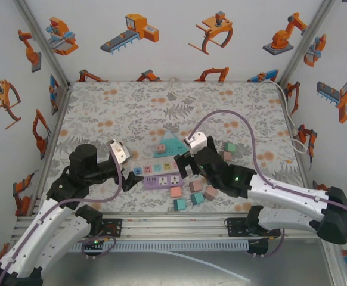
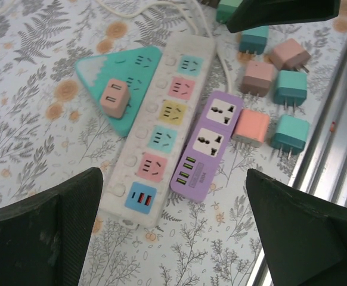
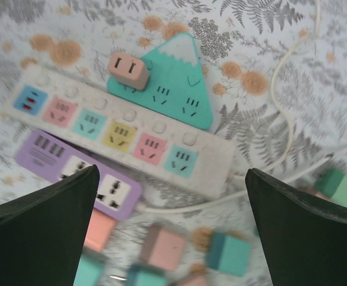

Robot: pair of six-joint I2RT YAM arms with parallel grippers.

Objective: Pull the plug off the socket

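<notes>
The pink plug will next be grabbed by its opposite long sides with my right gripper to pull it off, and this leaves the teal socket free.
A pink plug (image 1: pixel 160 147) (image 2: pixel 114 95) (image 3: pixel 127 70) sits plugged into the teal triangular socket (image 1: pixel 169 145) (image 2: pixel 126 68) (image 3: pixel 179 83). In front of it lie a white power strip (image 1: pixel 157 168) (image 2: pixel 161 119) (image 3: pixel 126 131) with coloured outlets and a purple strip (image 1: pixel 161 181) (image 2: pixel 209 143) (image 3: pixel 72 170), both with empty outlets. My left gripper (image 1: pixel 126 176) (image 2: pixel 173 232) hovers open off the strips' left end. Over the strips' right end, my right gripper (image 1: pixel 185 164) (image 3: pixel 170 232) hangs open above loose plugs. Neither touches the pink plug.
Several loose pink and teal plugs (image 1: pixel 195 193) (image 2: pixel 275 89) (image 3: pixel 164 247) lie right of the purple strip, two more (image 1: pixel 228 151) further right. The white cord (image 3: pixel 281 119) curls to the back right. Walls enclose the mat; a metal rail (image 1: pixel 173 225) (image 2: pixel 334 155) runs along the near edge.
</notes>
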